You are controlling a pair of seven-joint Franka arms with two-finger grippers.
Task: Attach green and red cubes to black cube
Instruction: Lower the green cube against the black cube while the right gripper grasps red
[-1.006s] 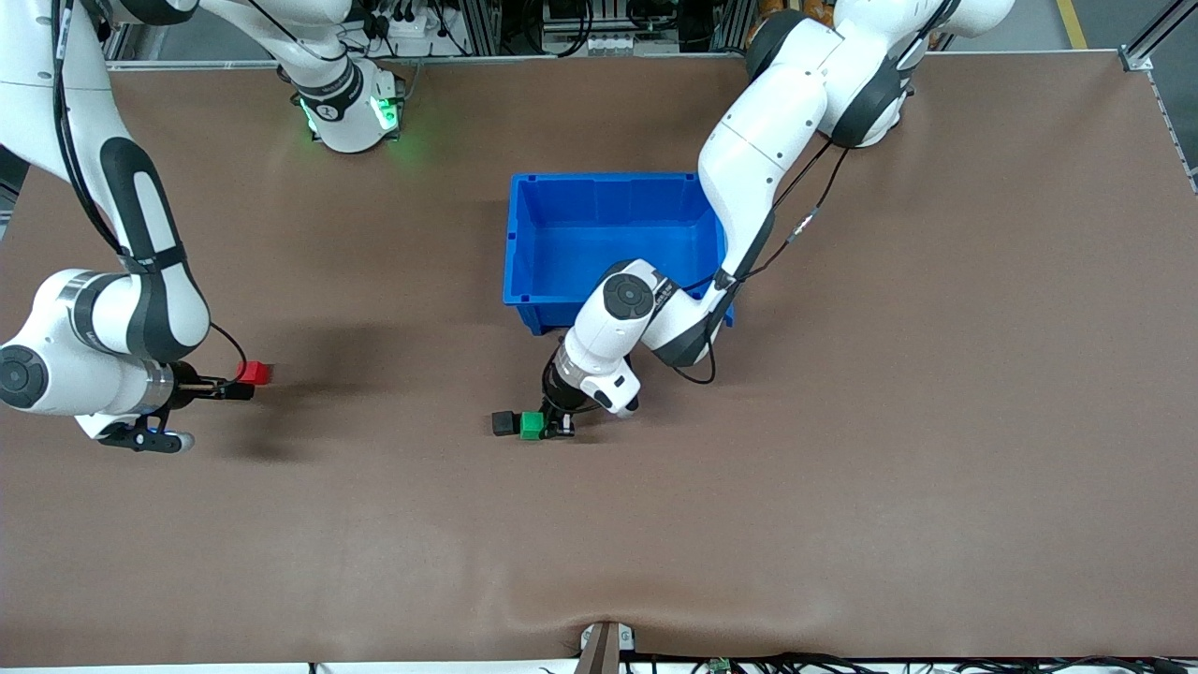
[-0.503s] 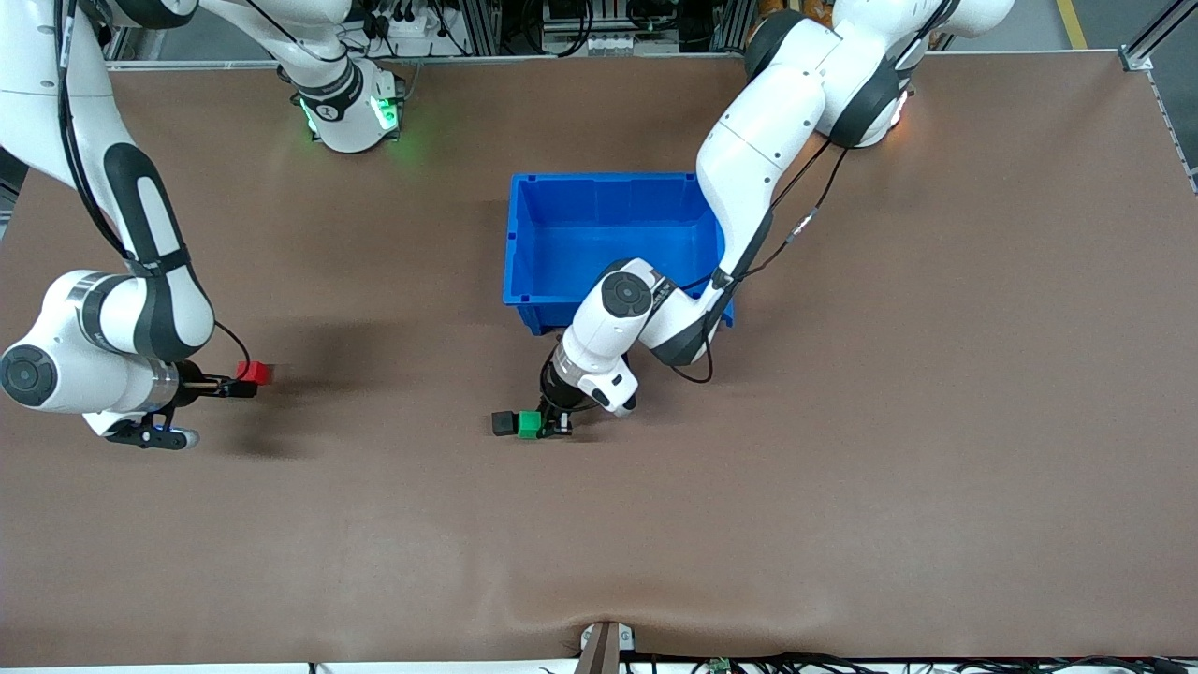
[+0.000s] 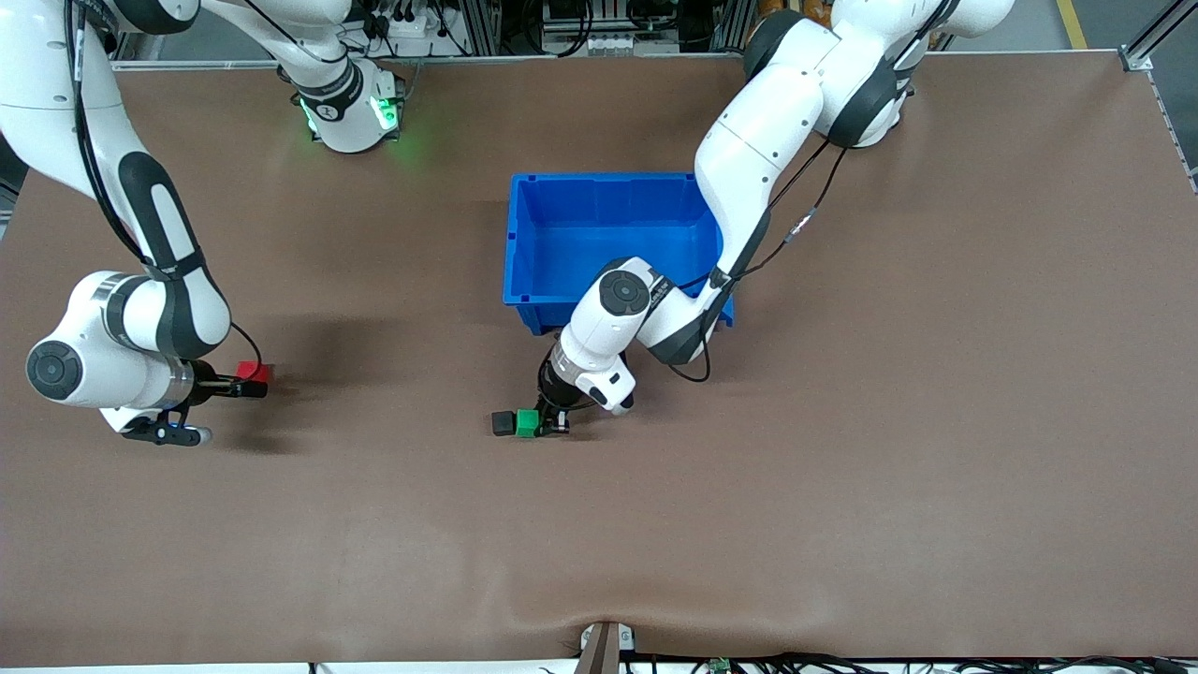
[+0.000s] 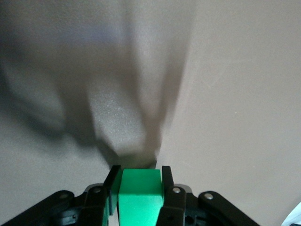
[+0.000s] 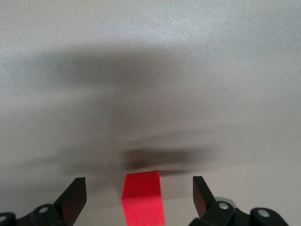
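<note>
The red cube (image 3: 253, 372) should be grabbed next by its two opposite sides with my right gripper, so that it can be attached to the black cube (image 3: 504, 424).
The black cube (image 3: 504, 424) lies on the brown table with the green cube (image 3: 528, 424) touching its side toward the left arm's end. My left gripper (image 3: 536, 423) is shut on the green cube (image 4: 140, 195), low at the table; the left wrist view (image 4: 139, 176) hides the black cube. The red cube (image 3: 253, 372) rests on the table near the right arm's end. My right gripper (image 3: 247, 386) is open, its fingers wide apart on either side of the red cube (image 5: 142, 197), not touching it.
A blue bin (image 3: 510, 243) stands farther from the front camera than the black and green cubes, and the left arm reaches over its corner. Bare brown table lies between the red cube and the black cube.
The right gripper has moved down so its open fingers now flank the red cube, which stayed put. The left gripper nudged the green cube slightly toward the black cube.
</note>
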